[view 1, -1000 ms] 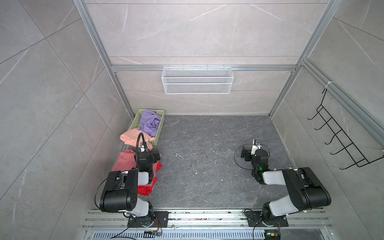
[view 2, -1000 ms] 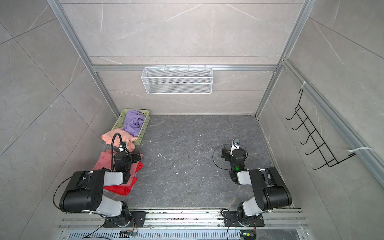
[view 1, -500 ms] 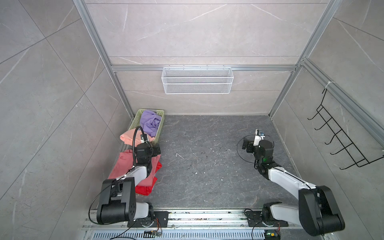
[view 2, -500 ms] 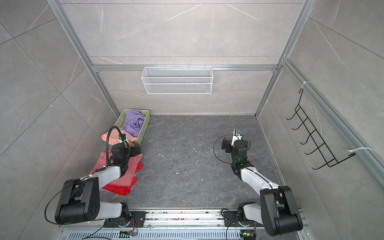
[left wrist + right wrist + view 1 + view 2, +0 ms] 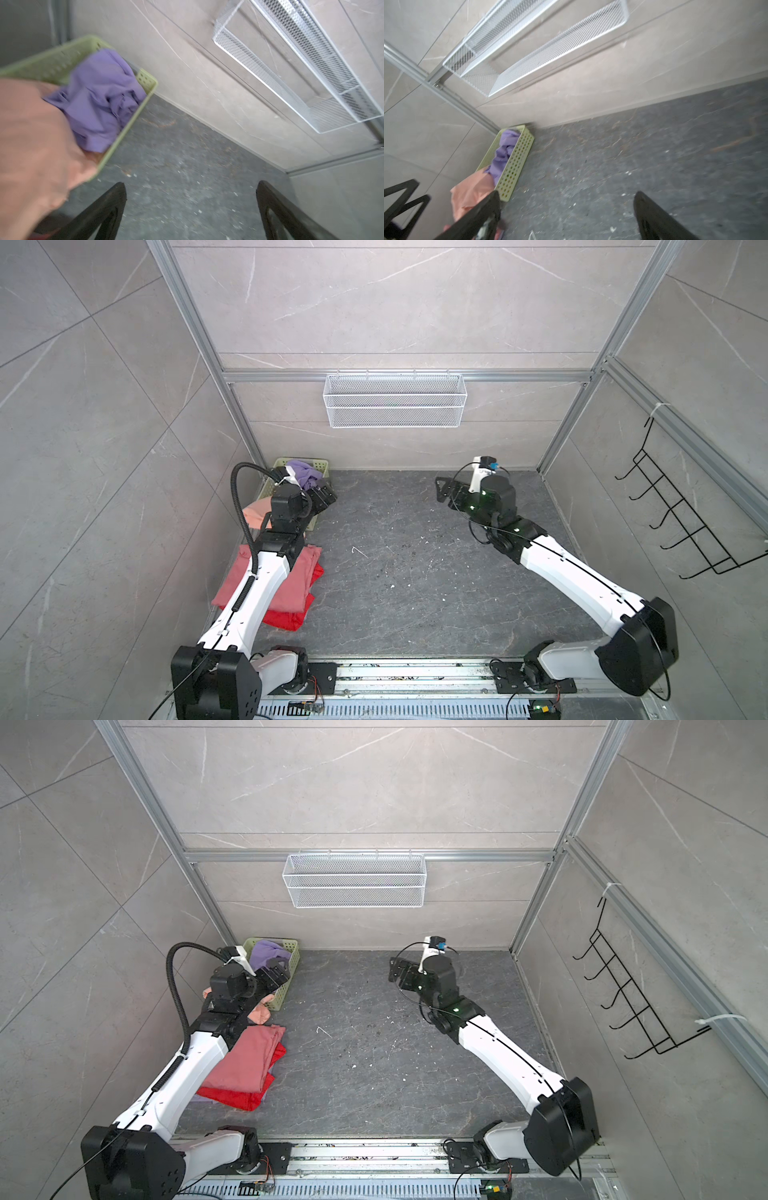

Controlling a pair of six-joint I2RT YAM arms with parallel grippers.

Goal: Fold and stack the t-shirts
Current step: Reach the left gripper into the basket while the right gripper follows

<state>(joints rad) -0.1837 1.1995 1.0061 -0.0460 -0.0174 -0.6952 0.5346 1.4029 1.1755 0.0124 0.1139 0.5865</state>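
The left gripper picks up the peach-pink t-shirt (image 5: 259,1013) next where it hangs over the basket's near end, which leaves cloth free for the right gripper to help fold.
A lavender t-shirt (image 5: 305,475) (image 5: 99,99) lies crumpled in the pale green basket (image 5: 286,982) at the back left. A peach-pink t-shirt (image 5: 259,1013) (image 5: 473,191) hangs over the basket's near end. Nearer the front, a folded dusty rose t-shirt (image 5: 291,585) lies on a bright red one (image 5: 291,618), partly under my left arm. My left gripper (image 5: 324,495) (image 5: 191,207) hovers open and empty by the basket's right wall, above the floor. My right gripper (image 5: 444,489) (image 5: 566,216) is open and empty over the floor at the back right, pointing toward the basket.
A white wire basket (image 5: 395,400) hangs on the back wall. A black hook rack (image 5: 681,522) is mounted on the right wall. Dark grey floor (image 5: 395,572) spreads between the arms. The basket stands in the back left corner against the wall.
Both arms have unfolded and reached toward the back. My left gripper moved from over the folded stack up beside the basket. My right gripper rose and moved back. Both stayed open.
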